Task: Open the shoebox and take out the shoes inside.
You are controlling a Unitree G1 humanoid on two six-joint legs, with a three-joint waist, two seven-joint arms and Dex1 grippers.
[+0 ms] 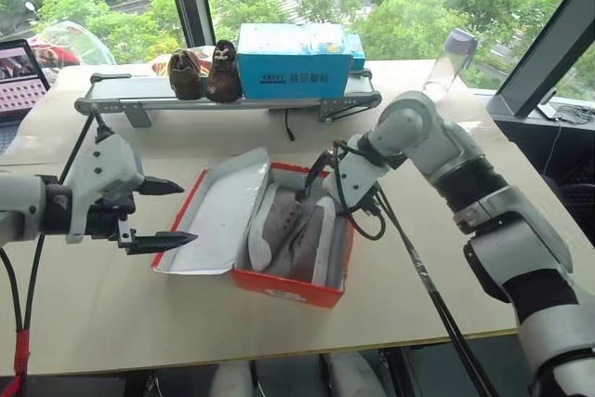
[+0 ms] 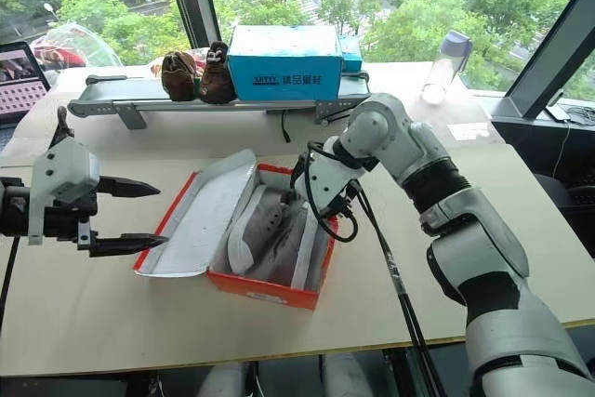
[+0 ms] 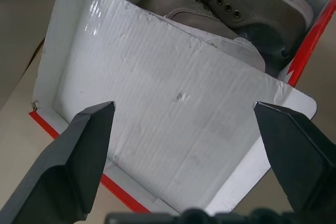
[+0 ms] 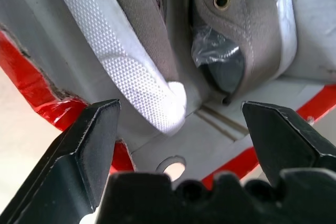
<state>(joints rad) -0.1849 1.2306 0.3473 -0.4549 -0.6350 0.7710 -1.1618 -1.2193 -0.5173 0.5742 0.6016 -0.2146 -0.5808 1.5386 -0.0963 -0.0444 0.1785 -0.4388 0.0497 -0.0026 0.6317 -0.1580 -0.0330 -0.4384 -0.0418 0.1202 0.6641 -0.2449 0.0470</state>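
Note:
The robot's right gripper should close on the shoe now. Its fingers are inside the red box [image 4: 55, 109], beside the shoe's white sole end [image 4: 167, 111], so they would hold the shoe.
The red shoebox [image 1: 288, 287] stands open in the middle of the table. Its lid [image 1: 218, 211] is folded back to the left with the white inside facing up. Two grey shoes [image 1: 293, 230] with white soles lie side by side in the box. My left gripper [image 1: 186, 213] hovers open just left of the lid, fingers pointing at it; the left wrist view shows the lid [image 3: 173, 103] between the spread fingers. My right gripper [image 1: 314, 194] points down over the far end of the box, open. In the right wrist view the shoes [image 4: 142, 51] sit just past its fingers.
At the back of the table, a blue box [image 1: 293, 62] and a pair of dark brown shoes [image 1: 206, 72] stand on a small conveyor [image 1: 139, 92]. A clear bottle [image 1: 451, 62] stands at back right, a laptop [image 1: 20, 76] at far left. A black cable [image 1: 418, 267] trails from my right wrist.

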